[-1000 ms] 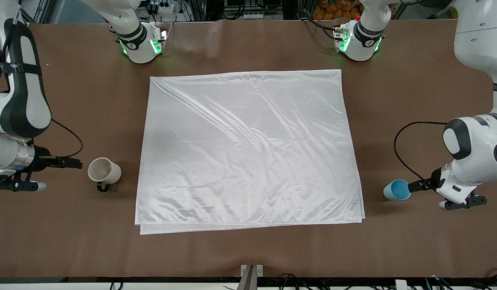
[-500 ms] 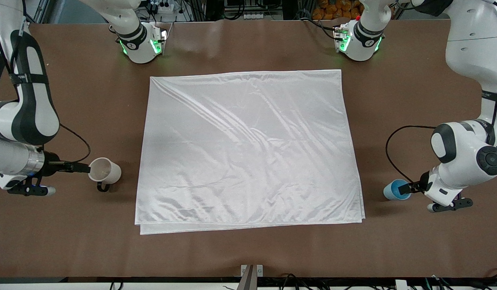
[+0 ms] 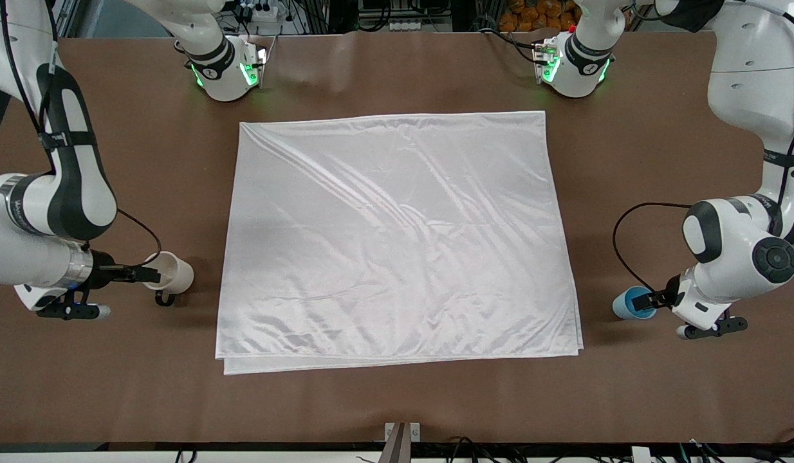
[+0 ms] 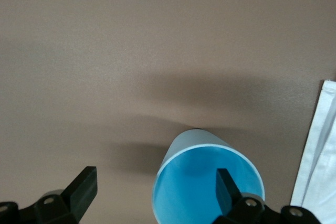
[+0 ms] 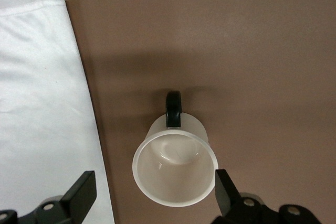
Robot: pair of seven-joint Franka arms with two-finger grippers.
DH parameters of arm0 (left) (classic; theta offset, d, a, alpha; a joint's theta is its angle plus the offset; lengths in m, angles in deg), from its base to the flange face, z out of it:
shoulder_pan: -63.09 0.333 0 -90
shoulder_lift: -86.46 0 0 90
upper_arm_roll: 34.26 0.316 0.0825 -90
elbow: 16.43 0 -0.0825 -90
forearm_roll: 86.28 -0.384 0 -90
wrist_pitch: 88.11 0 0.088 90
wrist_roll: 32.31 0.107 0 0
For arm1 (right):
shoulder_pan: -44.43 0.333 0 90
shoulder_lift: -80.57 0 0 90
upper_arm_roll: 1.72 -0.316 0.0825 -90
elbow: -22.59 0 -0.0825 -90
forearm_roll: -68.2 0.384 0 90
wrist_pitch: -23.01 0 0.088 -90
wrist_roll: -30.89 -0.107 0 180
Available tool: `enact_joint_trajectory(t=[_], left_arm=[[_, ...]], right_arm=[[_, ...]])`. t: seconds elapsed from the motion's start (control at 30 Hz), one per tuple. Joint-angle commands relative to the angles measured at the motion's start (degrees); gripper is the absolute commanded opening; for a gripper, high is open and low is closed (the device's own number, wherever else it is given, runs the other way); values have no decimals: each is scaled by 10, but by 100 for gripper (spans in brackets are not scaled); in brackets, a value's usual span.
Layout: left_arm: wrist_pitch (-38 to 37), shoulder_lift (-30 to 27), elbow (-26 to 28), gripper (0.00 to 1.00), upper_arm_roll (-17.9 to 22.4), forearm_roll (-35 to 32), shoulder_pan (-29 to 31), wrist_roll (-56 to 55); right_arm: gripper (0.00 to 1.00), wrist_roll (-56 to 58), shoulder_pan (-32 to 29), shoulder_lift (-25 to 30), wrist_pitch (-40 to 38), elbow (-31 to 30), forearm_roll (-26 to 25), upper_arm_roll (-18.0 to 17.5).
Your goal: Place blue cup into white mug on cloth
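The white mug's opening (image 5: 175,169) needs to stay free for the blue cup, so my right gripper needs to grab the white mug by its black handle (image 5: 173,109) next.
The blue cup (image 3: 630,303) stands on the bare brown table beside the cloth's edge, toward the left arm's end. My left gripper (image 3: 655,299) is open at its mouth. In the left wrist view one finger (image 4: 227,187) is inside the blue cup (image 4: 202,182) and the other is outside; the gripper (image 4: 155,190) straddles the wall. The white mug (image 3: 175,275) with its black handle (image 5: 173,107) stands off the cloth (image 3: 397,238) toward the right arm's end. My right gripper (image 3: 147,275) is open at the rim, and its fingers flank the mug (image 5: 176,169) in the right wrist view, where the gripper (image 5: 153,192) is open.
The cloth lies flat in the middle of the table, with nothing on it. Its edge shows in the left wrist view (image 4: 317,156) and the right wrist view (image 5: 42,103). The two arm bases (image 3: 226,67) (image 3: 574,64) stand along the table's edge farthest from the front camera.
Both grippers have moved in toward their cups. The right one went from short of the mug to its rim. The left one moved onto the blue cup's mouth. Neither cup moved.
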State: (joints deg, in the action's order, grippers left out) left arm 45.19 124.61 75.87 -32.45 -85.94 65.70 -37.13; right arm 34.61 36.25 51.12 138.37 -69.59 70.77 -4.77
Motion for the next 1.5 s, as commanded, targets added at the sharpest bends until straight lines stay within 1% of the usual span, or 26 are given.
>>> enact_joint_trajectory(t=[0.0,0.17,0.2,0.4,0.47,0.53,0.63,0.93,1.47], left_arm=[[6,5,-4,92,2,13,-2,-5],[6,9,-4,63,2,13,-2,-5],[6,9,-4,55,2,13,-2,-5],[7,11,-4,24,1,13,-2,-5],[7,11,-5,16,2,13,-2,-5],[7,11,-5,11,1,13,-2,-5],[7,12,-5,1,1,13,-2,-5],[8,12,-5,0,1,13,-3,-5],[8,4,-9,0,0,11,-1,6]], right_arm=[[100,1,4,-18,16,11,9,1],[100,0,4,-28,19,12,4,1],[100,1,4,-30,19,14,2,1],[100,1,4,-42,26,21,1,1],[100,1,4,-45,42,20,1,1],[100,1,3,-49,49,20,1,1],[100,1,3,-56,53,20,1,1],[100,1,1,-72,77,20,1,1],[100,2,2,-90,87,19,-2,3]])
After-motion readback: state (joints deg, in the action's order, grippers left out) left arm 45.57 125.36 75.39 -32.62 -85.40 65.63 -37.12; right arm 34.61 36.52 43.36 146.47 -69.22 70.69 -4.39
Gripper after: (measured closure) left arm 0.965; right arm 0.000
